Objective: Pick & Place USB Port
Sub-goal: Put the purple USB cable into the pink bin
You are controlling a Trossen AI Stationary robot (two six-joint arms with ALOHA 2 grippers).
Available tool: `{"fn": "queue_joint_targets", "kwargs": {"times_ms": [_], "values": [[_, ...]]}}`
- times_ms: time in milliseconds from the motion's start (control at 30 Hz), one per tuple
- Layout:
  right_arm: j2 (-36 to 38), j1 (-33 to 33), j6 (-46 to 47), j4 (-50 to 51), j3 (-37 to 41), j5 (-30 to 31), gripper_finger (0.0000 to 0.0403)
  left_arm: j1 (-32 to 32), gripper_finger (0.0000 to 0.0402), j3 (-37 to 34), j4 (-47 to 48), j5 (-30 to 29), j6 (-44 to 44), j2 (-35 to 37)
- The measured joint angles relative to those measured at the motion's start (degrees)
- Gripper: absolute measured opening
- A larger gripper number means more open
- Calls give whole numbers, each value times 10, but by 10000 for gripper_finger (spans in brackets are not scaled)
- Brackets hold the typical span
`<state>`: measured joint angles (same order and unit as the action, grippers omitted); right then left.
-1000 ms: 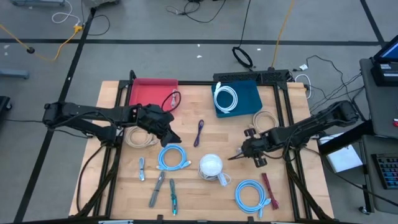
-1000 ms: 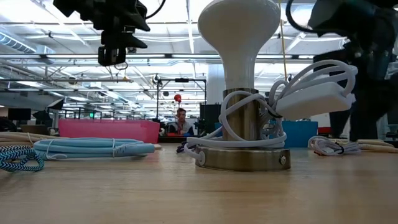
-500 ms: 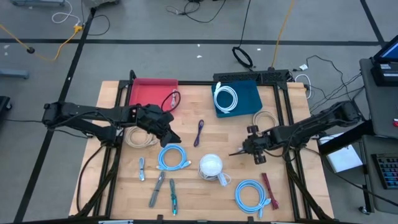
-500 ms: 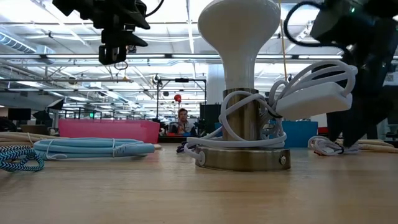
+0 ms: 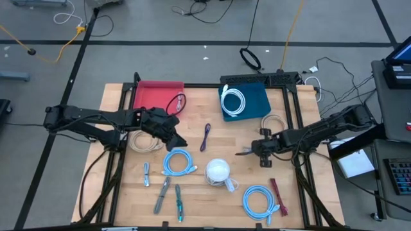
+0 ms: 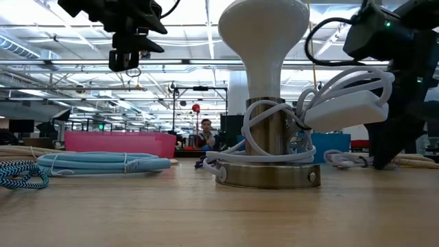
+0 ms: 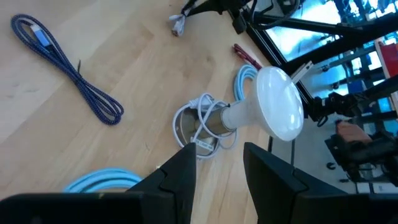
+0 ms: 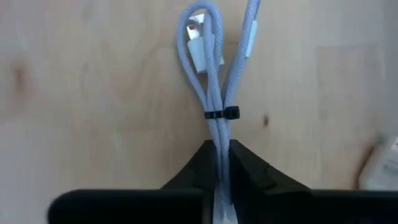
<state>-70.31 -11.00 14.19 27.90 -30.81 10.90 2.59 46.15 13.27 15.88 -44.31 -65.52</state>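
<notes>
I should next grip the light purple USB cable with my left gripper by its folded parts behind its plug (image 5: 206,133), so that I can place it in the red bin (image 5: 153,99).
My right gripper (image 8: 222,167) (image 5: 249,153) is shut on a pale grey USB cable bundle (image 8: 217,81) tied with a black zip tie (image 8: 222,114). The bundle lies right of the white lamp (image 5: 218,171) and shows low on the table in the low view (image 6: 345,160). My left gripper (image 7: 217,180) (image 5: 174,136) is open and hovers well above the table (image 6: 127,55), between a beige coil (image 5: 144,142) and a light blue coil (image 5: 178,162), touching nothing. My right gripper pinches the bundle's strands (image 8: 222,146) between its two fingers, just behind the zip tie. The fingers lie along the bundle, pointing toward the table's left, low and slanting down. The looped end with a white plug (image 8: 200,48) sticks out ahead, close to or on the wood.
At the far edge stand a red bin (image 5: 154,95) holding a white cable and a blue bin (image 5: 252,102) holding another white cable. A purple cable (image 5: 206,136), another blue coil (image 5: 259,200), a beige coil (image 5: 275,123) and small tools (image 5: 168,192) lie around.
My right gripper has moved toward the far edge and turned from pointing near-left to pointing left. It has come down and closed on the grey bundle.
</notes>
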Motion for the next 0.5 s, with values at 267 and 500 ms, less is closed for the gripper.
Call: {"fn": "queue_joint_targets", "kwargs": {"times_ms": [267, 500], "values": [[-1, 31, 89, -77, -121, 103, 6, 14, 136, 0, -84, -86, -8, 1], [0, 79, 94, -262, -262, 119, 3, 60, 136, -1, -211, -179, 51, 16]]}}
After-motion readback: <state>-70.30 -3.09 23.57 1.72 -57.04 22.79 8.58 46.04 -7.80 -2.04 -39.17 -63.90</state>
